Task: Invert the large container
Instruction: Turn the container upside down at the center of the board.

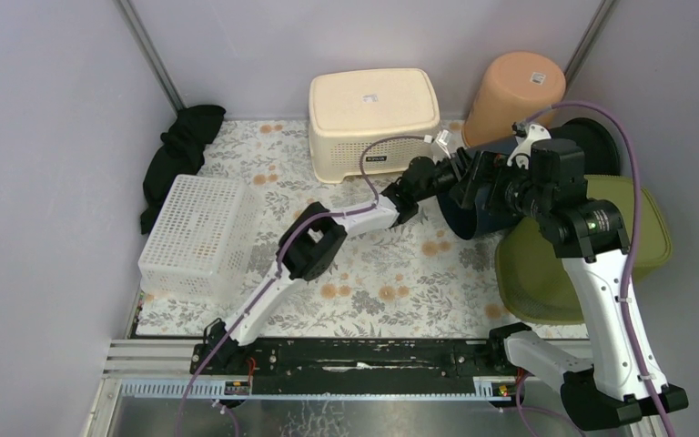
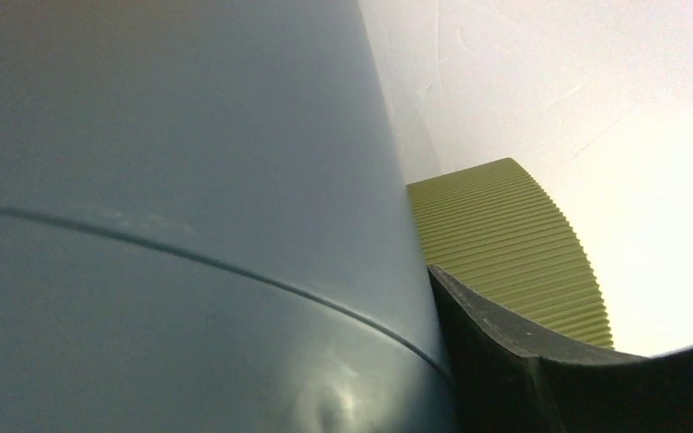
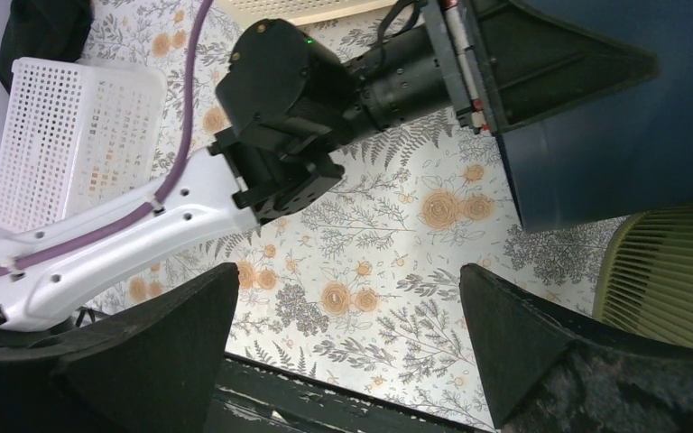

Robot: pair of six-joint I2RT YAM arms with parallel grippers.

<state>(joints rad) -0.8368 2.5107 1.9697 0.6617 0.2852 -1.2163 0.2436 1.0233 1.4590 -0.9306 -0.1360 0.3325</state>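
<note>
Next, the left gripper grips the large container by its upper side (image 2: 384, 287), leaving the container's far end free for turning it upside down.
The large container (image 1: 471, 218) is a dark blue tub at the centre right of the floral mat. Its wall fills the left wrist view (image 2: 189, 225). In the right wrist view its lower edge (image 3: 614, 135) sits on the mat. My left gripper (image 1: 460, 168) reaches across to its upper wall and straddles it. One black finger (image 2: 541, 379) stands wide to the right beside the wall, and the other is hidden behind the wall. My right gripper (image 3: 347, 280) hangs open above the mat in front of the tub, holding nothing.
An olive ribbed bin (image 1: 592, 264) lies right of the tub. A cream basket (image 1: 373, 105) and an orange bucket (image 1: 514, 91) stand upside down at the back. A white lattice basket (image 1: 200, 237) and a black cloth (image 1: 177, 155) are on the left.
</note>
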